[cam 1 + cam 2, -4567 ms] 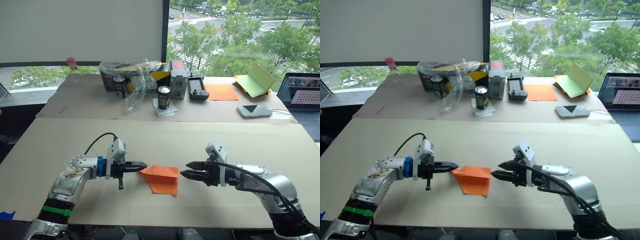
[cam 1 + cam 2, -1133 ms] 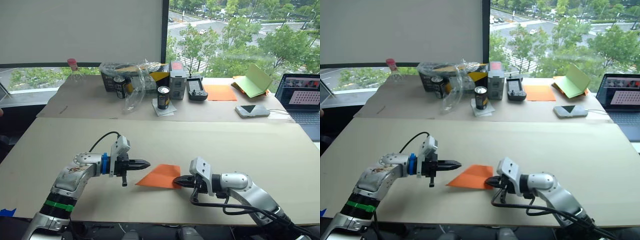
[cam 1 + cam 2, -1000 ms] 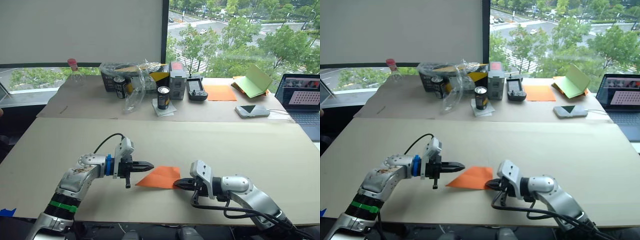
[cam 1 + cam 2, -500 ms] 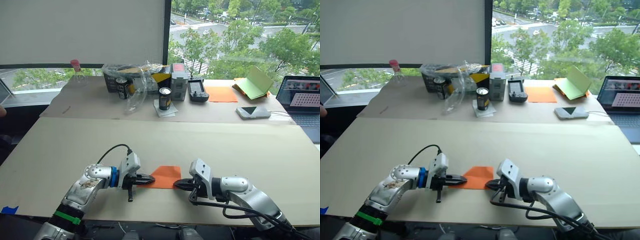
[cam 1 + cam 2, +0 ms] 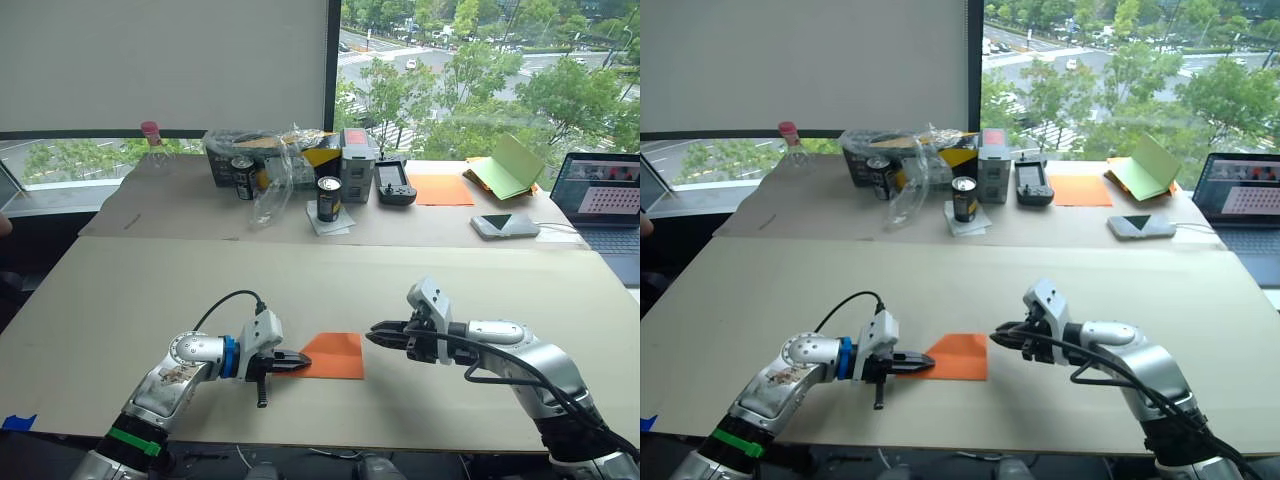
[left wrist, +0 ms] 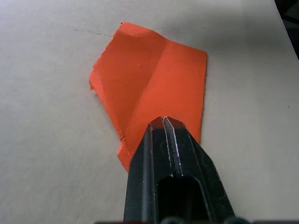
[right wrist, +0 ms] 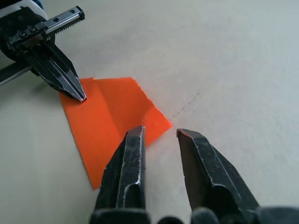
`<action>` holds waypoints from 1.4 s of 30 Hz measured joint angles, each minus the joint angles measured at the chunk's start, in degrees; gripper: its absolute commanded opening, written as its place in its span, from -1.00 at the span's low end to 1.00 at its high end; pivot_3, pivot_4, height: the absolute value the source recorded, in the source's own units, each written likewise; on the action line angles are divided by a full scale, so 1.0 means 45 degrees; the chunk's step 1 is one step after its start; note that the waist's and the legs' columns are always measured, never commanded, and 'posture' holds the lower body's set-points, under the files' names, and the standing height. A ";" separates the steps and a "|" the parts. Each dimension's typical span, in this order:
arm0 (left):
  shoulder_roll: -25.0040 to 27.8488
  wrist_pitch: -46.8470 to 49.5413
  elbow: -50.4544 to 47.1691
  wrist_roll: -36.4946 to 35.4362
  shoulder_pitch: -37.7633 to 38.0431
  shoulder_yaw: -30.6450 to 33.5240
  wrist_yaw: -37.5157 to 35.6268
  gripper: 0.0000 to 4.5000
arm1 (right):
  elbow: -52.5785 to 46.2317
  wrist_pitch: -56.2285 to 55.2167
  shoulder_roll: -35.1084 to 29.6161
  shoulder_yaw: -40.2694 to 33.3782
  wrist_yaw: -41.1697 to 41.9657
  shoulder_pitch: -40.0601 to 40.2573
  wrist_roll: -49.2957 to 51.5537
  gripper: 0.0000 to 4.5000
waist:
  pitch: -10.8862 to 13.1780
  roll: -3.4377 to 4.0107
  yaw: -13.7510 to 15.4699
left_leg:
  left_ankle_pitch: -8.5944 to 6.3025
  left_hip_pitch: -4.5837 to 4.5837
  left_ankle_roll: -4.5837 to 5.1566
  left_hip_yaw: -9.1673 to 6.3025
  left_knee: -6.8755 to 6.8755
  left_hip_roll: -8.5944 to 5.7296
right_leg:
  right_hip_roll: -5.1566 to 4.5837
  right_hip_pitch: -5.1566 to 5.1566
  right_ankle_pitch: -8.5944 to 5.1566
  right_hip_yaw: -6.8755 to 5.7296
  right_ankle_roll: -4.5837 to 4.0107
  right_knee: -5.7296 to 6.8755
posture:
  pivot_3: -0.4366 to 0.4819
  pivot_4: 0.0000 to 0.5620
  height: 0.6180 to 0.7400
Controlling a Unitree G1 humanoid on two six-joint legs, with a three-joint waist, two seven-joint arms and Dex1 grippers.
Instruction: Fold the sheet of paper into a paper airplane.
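I should next grab the orange sheet of paper [image 5: 332, 355] with my right gripper by its corner diagonally opposite the pointed tip, to fold the airplane.
The bright orange sheet of paper [image 5: 332, 355] lies flat on the near table, folded into a small four-sided piece with a diagonal crease [image 6: 149, 79]. My left gripper [image 5: 300, 358] is shut, and its tips [image 6: 163, 120] press down on the paper's left edge. My right gripper [image 5: 376, 338] hovers just right of the paper, a little above the table and not touching it. Its fingers [image 7: 133, 140] stand open with nothing between them. The right wrist view shows the left gripper [image 7: 70, 88] on the paper's [image 7: 112, 112] far corner.
The back table holds two cans [image 5: 328, 195], a plastic bag over a box [image 5: 270, 150], a controller [image 5: 396, 180], a paler orange sheet [image 5: 443, 188], a green booklet [image 5: 510, 163], a phone [image 5: 504, 224] and a bottle [image 5: 152, 140]. A laptop [image 5: 605, 195] stands at the far right.
My right gripper has come off the paper's right edge, risen, drawn back to the right and opened. The left gripper keeps pressing the left edge. The paper stays flat.
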 measured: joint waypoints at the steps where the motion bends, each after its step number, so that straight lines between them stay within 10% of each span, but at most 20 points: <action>1: -0.0006 -0.0006 0.0002 0.0000 0.0005 0.0014 0.0036 -1.00 | 0.0150 0.0120 0.0012 0.0129 0.0103 -0.0080 0.0000 0.02 | 0.0000 0.0001 -0.0002 | 0.0000 0.0002 0.0000 0.0000 0.0000 0.0002 | 0.0002 0.0000 0.0000 0.0000 0.0001 0.0000 | -0.05 -0.47 0.87; 42: -0.0161 -0.0030 -0.0001 -0.0010 0.0126 0.0201 0.0169 -1.00 | 0.3324 0.1793 0.1708 0.0121 0.0434 -0.1923 0.0845 0.02 | 0.0001 0.0010 0.0011 | 0.0000 -0.0002 0.0000 -0.0002 0.0000 0.0000 | -0.0001 -0.0001 -0.0006 -0.0002 0.0012 -0.0007 | -0.05 -0.47 0.87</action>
